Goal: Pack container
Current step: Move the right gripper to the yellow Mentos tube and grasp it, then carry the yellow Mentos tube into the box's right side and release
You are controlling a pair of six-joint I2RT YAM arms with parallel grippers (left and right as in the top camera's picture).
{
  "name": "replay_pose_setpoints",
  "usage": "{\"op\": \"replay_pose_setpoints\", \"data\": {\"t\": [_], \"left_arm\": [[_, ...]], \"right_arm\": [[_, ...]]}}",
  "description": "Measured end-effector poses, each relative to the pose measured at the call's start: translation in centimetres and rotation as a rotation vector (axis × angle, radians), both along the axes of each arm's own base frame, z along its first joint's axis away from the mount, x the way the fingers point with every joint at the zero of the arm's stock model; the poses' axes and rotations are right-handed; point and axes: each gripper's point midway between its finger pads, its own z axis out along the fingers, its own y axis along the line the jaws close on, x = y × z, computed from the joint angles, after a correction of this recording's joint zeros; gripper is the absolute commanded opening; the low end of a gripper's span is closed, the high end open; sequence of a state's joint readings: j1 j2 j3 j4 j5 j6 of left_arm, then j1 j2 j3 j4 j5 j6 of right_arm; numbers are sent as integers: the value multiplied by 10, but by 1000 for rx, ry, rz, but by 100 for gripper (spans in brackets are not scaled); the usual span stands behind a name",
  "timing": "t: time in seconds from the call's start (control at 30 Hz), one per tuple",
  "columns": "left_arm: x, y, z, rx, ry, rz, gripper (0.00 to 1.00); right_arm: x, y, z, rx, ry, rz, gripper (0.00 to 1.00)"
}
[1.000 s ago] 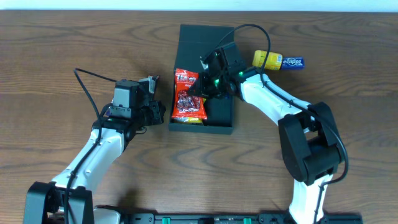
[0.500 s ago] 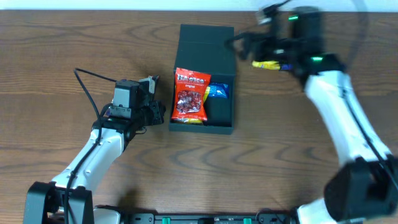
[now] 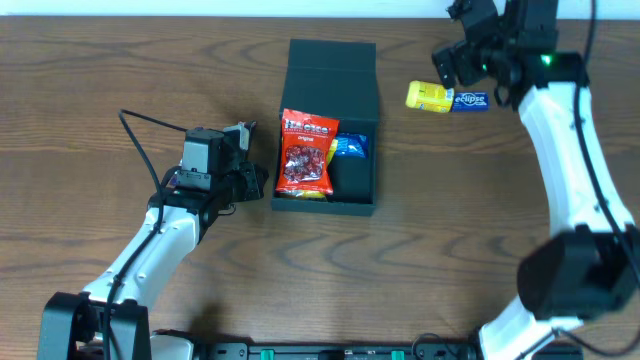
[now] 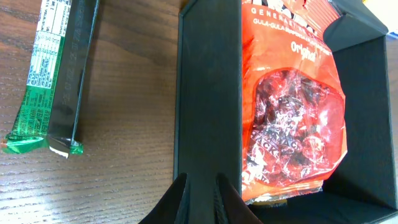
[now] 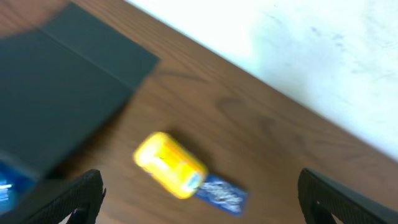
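The yellow Mentos tube point(image 5: 171, 165) needs to be packed lengthwise beside the red snack bag. My right gripper needs to reach it and grab its long sides, so that its ends stay free for that.
The container point(image 3: 330, 70) is a dark green box lying open mid-table, lid flap folded back. A red snack bag point(image 3: 305, 152) fills its left half and a small blue packet point(image 3: 350, 147) lies at its right. My left gripper point(image 3: 255, 182) hovers by the container's left wall point(image 4: 208, 93). Its jaws are only a narrow gap apart, with nothing between them point(image 4: 202, 180). My right gripper point(image 3: 460, 45) is up at the back right, wide open and empty. Beneath it point(image 5: 199, 180) lie a yellow plastic bottle point(image 5: 171, 165) and a blue gum pack point(image 5: 221, 193).
A green wrapped bar point(image 4: 53, 74) lies on the wood to the left of the container. The yellow bottle point(image 3: 428, 96) and the blue gum pack point(image 3: 470, 100) sit on the table right of the lid. A white wall borders the table's far edge point(image 5: 298, 50).
My right gripper opened, left the blue packet in the container, and swung up and away to the back right. The left arm has stayed in place.
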State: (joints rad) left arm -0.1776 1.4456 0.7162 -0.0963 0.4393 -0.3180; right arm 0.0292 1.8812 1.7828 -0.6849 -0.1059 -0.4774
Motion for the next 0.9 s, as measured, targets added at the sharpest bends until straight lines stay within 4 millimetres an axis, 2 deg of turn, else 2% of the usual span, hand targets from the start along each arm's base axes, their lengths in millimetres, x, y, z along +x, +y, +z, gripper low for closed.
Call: {"op": "replay_pose_setpoints", "data": {"t": [0.07, 0.13, 0.27, 0.4, 0.73, 0.9], "left_arm": [[0, 0, 0, 0, -1, 0, 16], [0, 0, 0, 0, -1, 1, 17], [1, 0, 1, -1, -4, 1, 20], [1, 0, 1, -4, -1, 4, 22], [1, 0, 1, -12, 7, 17, 26], [1, 0, 1, -15, 10, 22, 27]], "right_arm": [[10, -5, -15, -47, 24, 0, 99], [15, -9, -43, -85, 84, 7, 99], [7, -13, -97, -138, 228, 46, 99], [-2, -14, -128, -169, 317, 83, 99], [0, -12, -135, -174, 316, 132, 99], [2, -11, -155, -181, 342, 156, 99]]}}
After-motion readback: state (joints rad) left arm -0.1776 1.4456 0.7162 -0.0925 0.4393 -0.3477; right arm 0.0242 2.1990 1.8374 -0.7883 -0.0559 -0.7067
